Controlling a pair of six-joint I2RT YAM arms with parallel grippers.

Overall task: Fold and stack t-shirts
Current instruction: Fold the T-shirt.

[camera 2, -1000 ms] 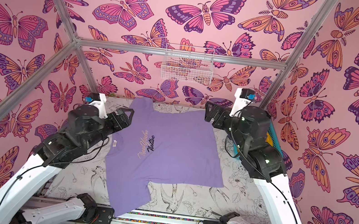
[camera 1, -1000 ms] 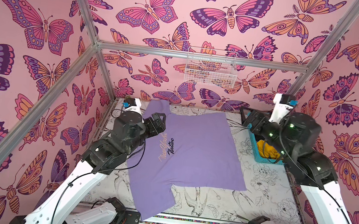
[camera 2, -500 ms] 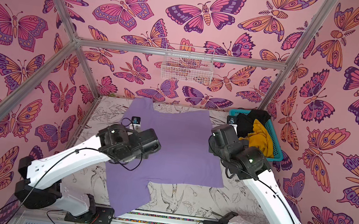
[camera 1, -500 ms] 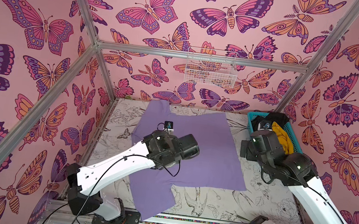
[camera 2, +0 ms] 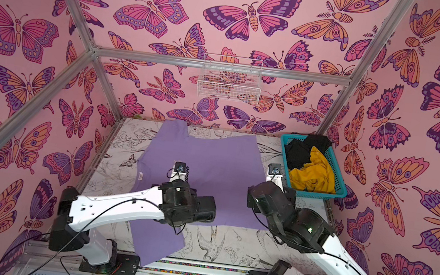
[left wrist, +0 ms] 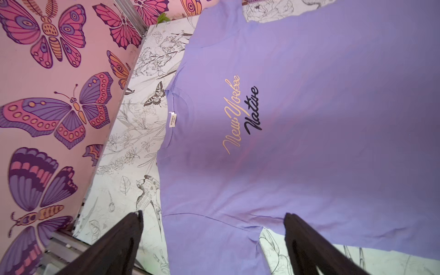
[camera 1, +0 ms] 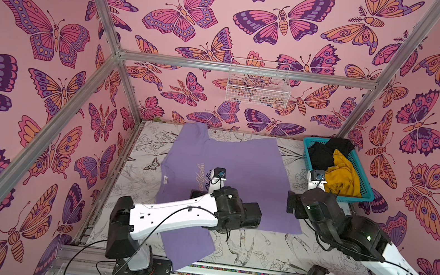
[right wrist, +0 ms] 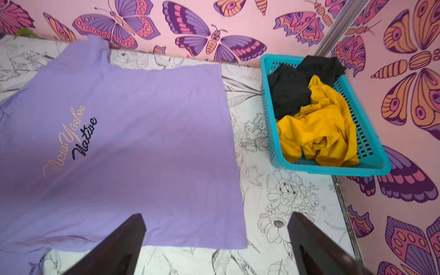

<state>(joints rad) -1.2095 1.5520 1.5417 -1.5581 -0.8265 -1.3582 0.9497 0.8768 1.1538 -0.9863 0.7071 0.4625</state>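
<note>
I will next grab the lavender t-shirt [camera 1: 250, 165] with my left gripper by its near sleeve, at the hem, to fold its near side over the print.
A lavender t-shirt [camera 1: 250, 165] [camera 2: 221, 161] lies spread flat on the table, print side up, with a small white neck label. My left gripper [left wrist: 213, 215] hovers open above its near sleeve and armpit [left wrist: 252, 228], holding nothing. My right gripper [right wrist: 216, 216] hovers open over the shirt's near hem corner [right wrist: 228, 238], also holding nothing. In both top views the wrists hide the fingers. A mustard-yellow t-shirt [camera 1: 343, 176] [right wrist: 321, 133] and a black t-shirt [camera 1: 324, 154] [right wrist: 290, 92] lie crumpled in the basket.
The teal lattice basket [camera 1: 357, 199] [right wrist: 333, 170] stands at the table's far right corner. A white wire basket [camera 1: 258, 85] hangs on the back wall. Aluminium frame posts [camera 1: 124, 81] rise at the corners. The floral tabletop [camera 1: 255, 251] shows in front of the shirt.
Both arms have swung from the shirt's far side down to its near edge. The left gripper's jaws have opened wider. The shirt has not moved.
</note>
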